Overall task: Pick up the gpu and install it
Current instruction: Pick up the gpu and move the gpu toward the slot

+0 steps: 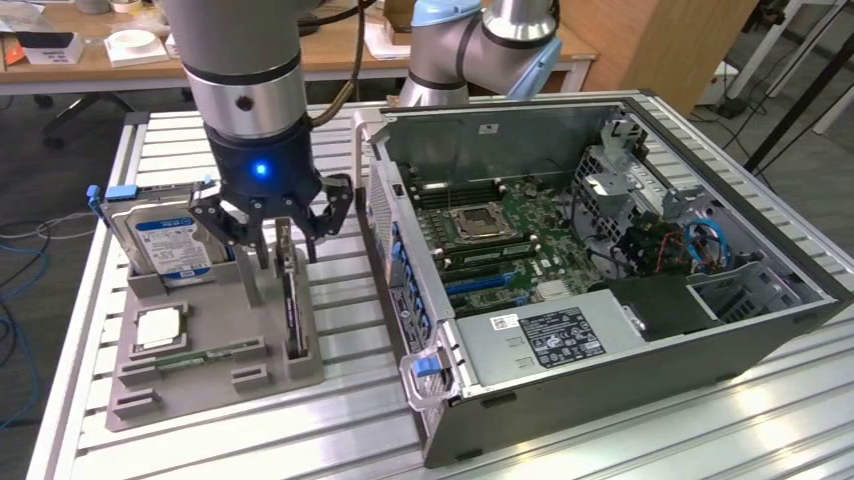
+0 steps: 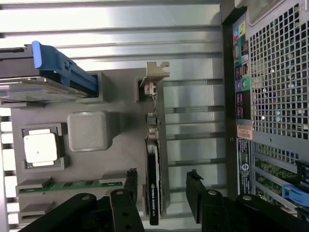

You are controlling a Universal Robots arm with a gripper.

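Note:
Uneven components stick out near the GPU's bracket, so the robot's gripper should next grab the GPU across its flat black cooler section (image 1: 292,318). Then the GPU can be installed.
The gpu (image 1: 288,295) stands on edge in a slot of the grey holder (image 1: 200,385), its black cooler facing sideways. In the wrist view the gpu (image 2: 153,188) runs from its silver bracket (image 2: 154,77) down between my fingers. My gripper (image 1: 274,248) hangs over the card's middle part and is open. One black finger (image 2: 126,193) is on each side of the card, with a gap to the card on both sides. The gripper (image 2: 162,175) holds nothing.
The holder also carries a hard drive (image 1: 167,240) with a blue handle, a CPU (image 1: 160,328) and a memory stick (image 1: 214,352). The open computer case (image 1: 747,330) with its motherboard (image 1: 494,240) lies on the exterior view's right, close beside the holder. Both rest on a slatted metal table (image 1: 347,420).

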